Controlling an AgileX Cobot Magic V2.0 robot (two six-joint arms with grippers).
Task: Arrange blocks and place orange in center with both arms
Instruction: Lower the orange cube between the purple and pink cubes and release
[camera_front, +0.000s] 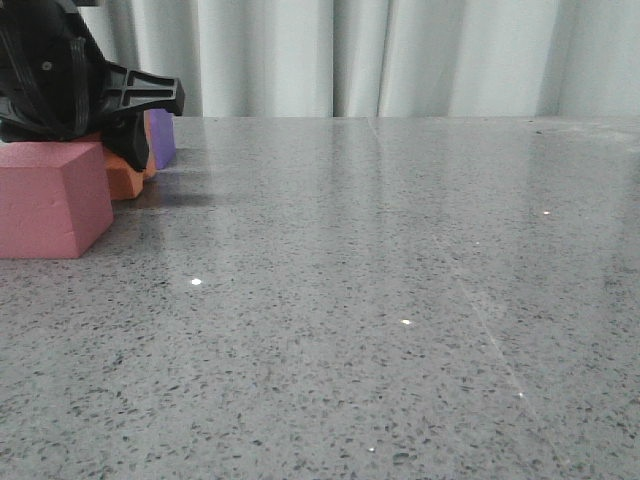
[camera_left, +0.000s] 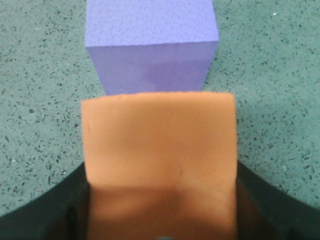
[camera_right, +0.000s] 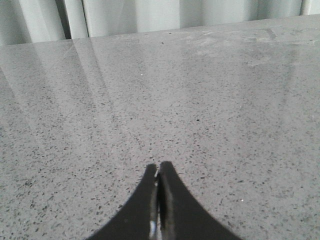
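Note:
The orange block's lower edge rests on the tabletop beside the purple block and the orange block would stand there, so it is now time for my left gripper to open.
The orange block (camera_left: 159, 140) sits between the black fingers of my left gripper (camera_left: 160, 175), which is shut on it. In the front view the left gripper (camera_front: 130, 130) is at the far left, covering most of the orange block (camera_front: 125, 180), whose lower part shows close to the table. The purple block (camera_left: 150, 30) lies directly beyond the orange one, at or near contact; it shows behind the gripper (camera_front: 163, 138). The pinkish-red block (camera_front: 50, 200) stands in front of the orange one. My right gripper (camera_right: 158, 167) is shut on nothing, over bare table, and does not show in the front view.
The grey speckled table (camera_front: 380, 300) stretches to the right of the blocks. A pale curtain (camera_front: 400, 50) hangs behind the table's far edge.

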